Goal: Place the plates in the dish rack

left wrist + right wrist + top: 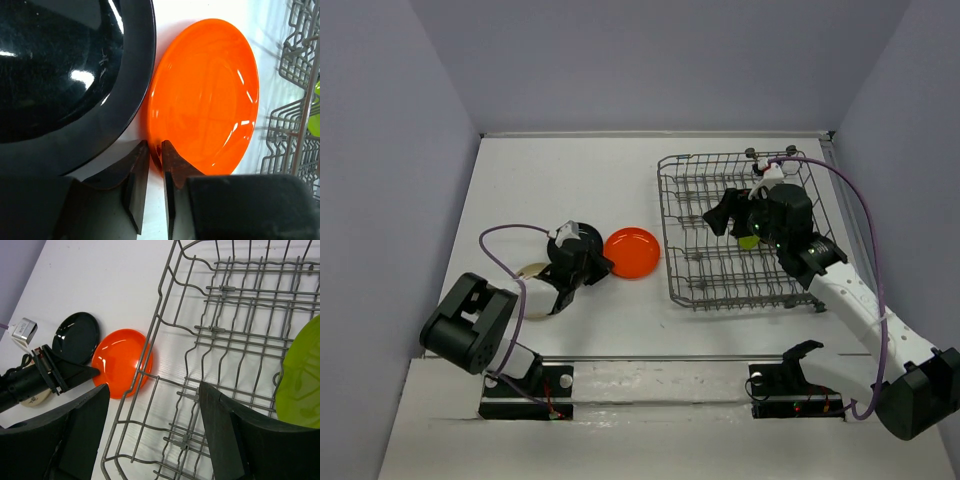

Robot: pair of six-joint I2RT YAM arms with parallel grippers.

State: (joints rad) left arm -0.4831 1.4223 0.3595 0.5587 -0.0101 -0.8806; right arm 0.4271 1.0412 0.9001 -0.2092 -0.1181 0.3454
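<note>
My right gripper should next hold the orange plate by its rack-side rim point(657, 246) point(150, 358), opposite my left gripper, so that I can load the plate on edge.
The orange plate point(632, 252) lies flat on the table left of the dish rack point(692, 285). My left gripper point(607, 266) is shut on its near-left rim; in the left wrist view the rim of the orange plate point(210, 95) sits between the two fingers point(155, 150). The black plate point(55, 70) lies right beside it. The beige plate point(532, 270) peeks out under the left arm. The lime green plate point(300, 375) stands in the rack point(225, 330). My right gripper point(152, 415) is open and empty above the rack's left half. The dark brown plate is out of view.
The rack's left wall point(295, 100) is close to the right of the orange plate. The right arm point(850, 295) reaches over the rack's near right corner. Purple cables point(505, 235) loop off both arms. Walls close the table at left, back and right.
</note>
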